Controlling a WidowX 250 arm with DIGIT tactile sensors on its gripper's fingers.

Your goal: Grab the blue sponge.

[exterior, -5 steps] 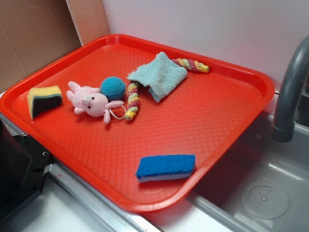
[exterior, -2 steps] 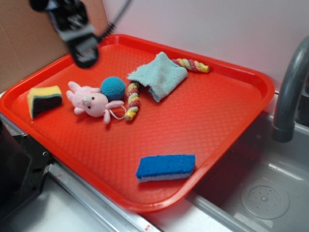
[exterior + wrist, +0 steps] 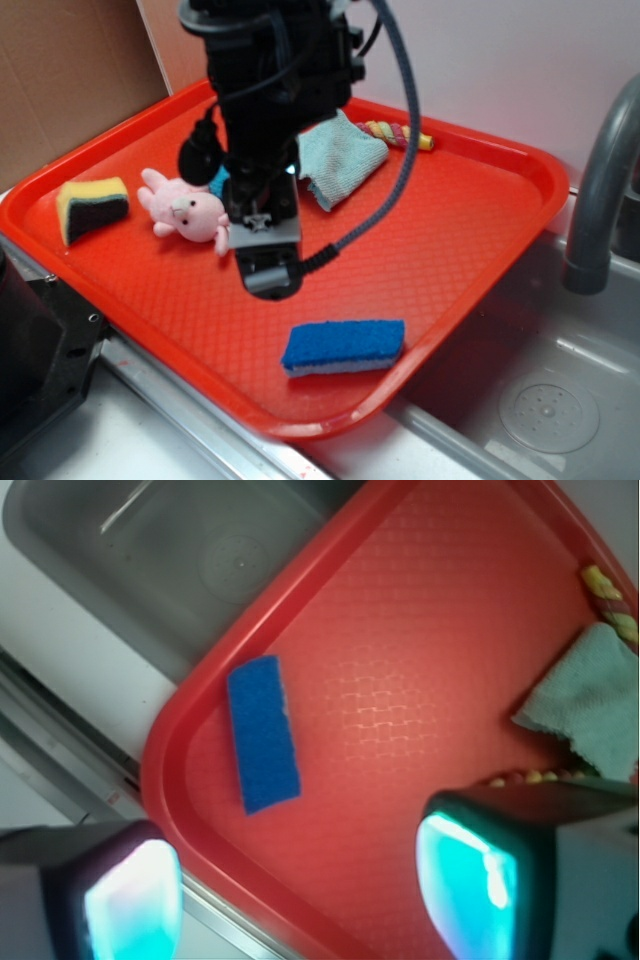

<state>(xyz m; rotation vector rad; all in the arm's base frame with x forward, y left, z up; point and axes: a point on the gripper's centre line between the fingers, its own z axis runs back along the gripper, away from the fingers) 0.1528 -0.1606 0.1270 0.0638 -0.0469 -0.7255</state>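
The blue sponge [image 3: 344,346] is too long to span from end to end [image 3: 402,340], so my gripper needs to grab it next by its long sides, across the narrow width.
The blue sponge [image 3: 344,346] lies flat near the front edge of the red tray [image 3: 450,240], its pale bottom layer showing along the near side. In the wrist view the blue sponge [image 3: 263,733] sits by the tray's rounded corner. My gripper [image 3: 268,280] hangs above the tray, up and to the left of the sponge, not touching it. Its jaws stand wide apart with nothing between them; the teal pads [image 3: 466,885] frame bare tray, and the gripper [image 3: 300,895] is short of the sponge.
On the tray's left half are a yellow-green-black wedge sponge [image 3: 92,207] and a pink plush toy [image 3: 186,210]; a light-blue cloth [image 3: 340,158] with a striped rope [image 3: 400,135] lies at the back, from the middle to the right. A metal sink [image 3: 540,390] and grey faucet [image 3: 600,190] lie right.
The arm has swung in from the top left and come down over the middle of the tray, now hiding the teal ball. The sponge has not moved.
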